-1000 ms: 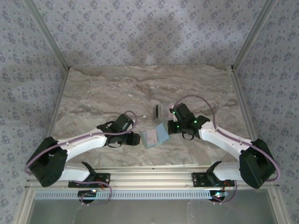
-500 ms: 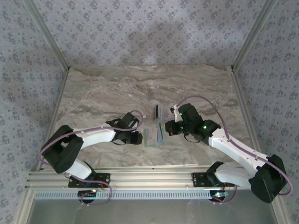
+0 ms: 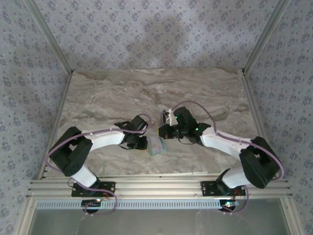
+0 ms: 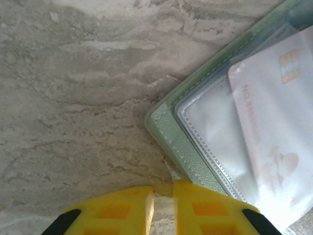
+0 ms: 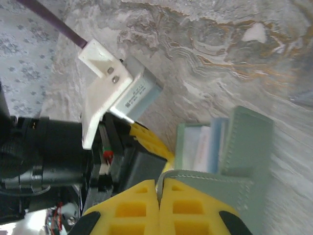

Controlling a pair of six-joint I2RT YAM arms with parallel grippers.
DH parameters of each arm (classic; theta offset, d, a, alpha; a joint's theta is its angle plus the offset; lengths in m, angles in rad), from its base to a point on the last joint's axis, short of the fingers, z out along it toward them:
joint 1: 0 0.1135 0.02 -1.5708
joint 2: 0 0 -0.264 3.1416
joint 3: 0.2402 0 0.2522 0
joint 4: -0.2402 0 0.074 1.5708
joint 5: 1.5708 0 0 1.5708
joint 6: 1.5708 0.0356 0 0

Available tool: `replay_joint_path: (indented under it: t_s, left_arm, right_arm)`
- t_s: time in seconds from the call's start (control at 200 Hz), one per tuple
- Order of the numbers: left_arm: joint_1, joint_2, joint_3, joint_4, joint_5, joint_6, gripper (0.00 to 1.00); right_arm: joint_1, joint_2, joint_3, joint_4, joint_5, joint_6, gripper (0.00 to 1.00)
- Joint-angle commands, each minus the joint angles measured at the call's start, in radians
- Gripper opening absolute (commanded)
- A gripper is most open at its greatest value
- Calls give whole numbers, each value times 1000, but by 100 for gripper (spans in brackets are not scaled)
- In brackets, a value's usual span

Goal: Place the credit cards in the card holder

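The green panel's edge (image 5: pixel 208 176) stops short of the uncovered cards, so my right gripper now stays closed on the panel and should lower about 4 cm to fold it over them before letting go.
The sage-green card holder (image 3: pixel 156 146) lies open between both arms. In the left wrist view its green edge (image 4: pixel 172 134) frames a clear pocket holding a pale credit card (image 4: pixel 274 122) with a chip. My left gripper (image 4: pixel 164 196) is slightly open at the holder's left corner, one fingertip (image 4: pixel 195 196) over the green edge. My right gripper (image 5: pixel 160 188) is shut on the holder's other panel (image 5: pixel 220 186), whose edge runs between the fingers and stands lifted off the table. Beyond it the flat panel shows pale and blue cards (image 5: pixel 203 147). A clear plastic case with a dark strip (image 3: pixel 162 116) lies just behind the right gripper (image 3: pixel 161 132).
The marble tabletop (image 3: pixel 107 98) spreads wide to the left and back. Patterned walls close it in on three sides. The left arm's wrist camera and mount (image 5: pixel 117 93) sit close beside the right gripper, with the left fingers (image 5: pixel 146 139) next to the holder.
The right gripper has swung left over the holder while closed on one panel. The left gripper has edged right to the holder's left corner. The holder now looks narrower from above.
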Motion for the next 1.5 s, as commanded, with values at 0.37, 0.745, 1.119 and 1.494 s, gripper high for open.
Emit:
replay_joint_path:
  t_s: [0.37,0.745,1.119,1.494]
  left_arm:
    - [-18,120,-34,335,75,-64,16]
    - [21,-22,-121,310,81,-78,24]
    - [105,-102,-202,324,157,-93,27]
    - [123,-97,-178,321,188,-74,27]
  right_arm:
    - [79,302,-59,542,-151,331,0]
    - [60,161,83,8,-53,65,40]
    - [-26,22,160,-339,-90,-77,59]
    - [-219,-68,77,-524,7,-109,65]
